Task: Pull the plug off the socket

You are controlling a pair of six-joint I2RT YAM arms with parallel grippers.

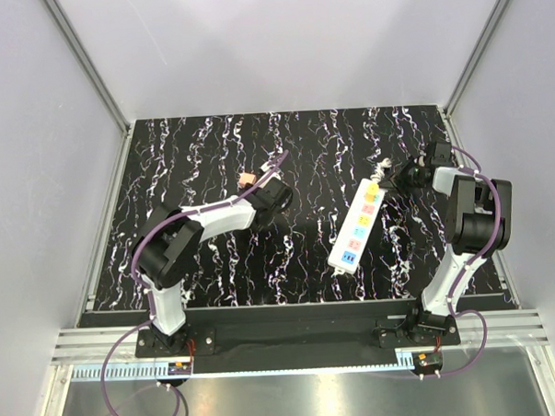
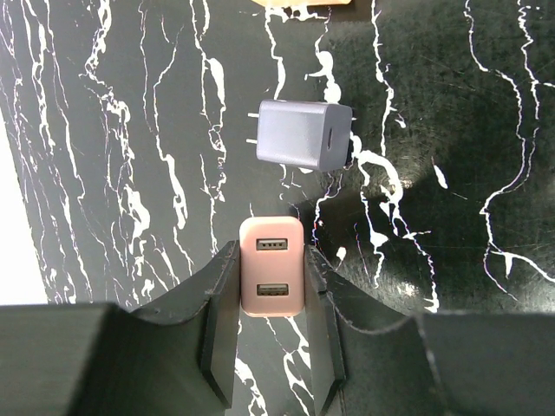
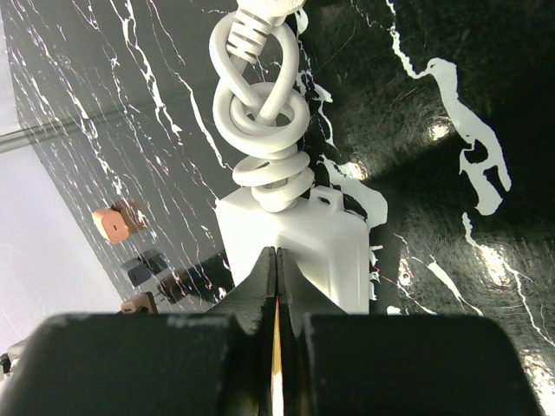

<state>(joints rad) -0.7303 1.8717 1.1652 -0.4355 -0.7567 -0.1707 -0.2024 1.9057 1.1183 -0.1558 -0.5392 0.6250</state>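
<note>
The plug hangs just above empty, flat table, short of the grey charger block, so it is time for my left gripper to open now.
My left gripper (image 2: 270, 253) is shut on the plug (image 2: 271, 279), a peach-pink block with two USB ports, just above the black marbled table. In the top view this gripper (image 1: 275, 197) is left of the socket and hides the plug. The socket (image 1: 358, 226), a white power strip with yellow, pink and blue outlets, lies at centre right with no plug in it. My right gripper (image 1: 407, 176) is shut and empty, with its closed tips (image 3: 277, 257) over the strip's cord end (image 3: 325, 251). The knotted white cord stub (image 3: 264, 113) lies beyond them.
A grey charger block (image 2: 303, 134) lies on the table just past my left fingers. An orange block-shaped plug (image 1: 247, 180) lies beyond it and also shows in the right wrist view (image 3: 113, 223). Grey walls enclose the table on three sides.
</note>
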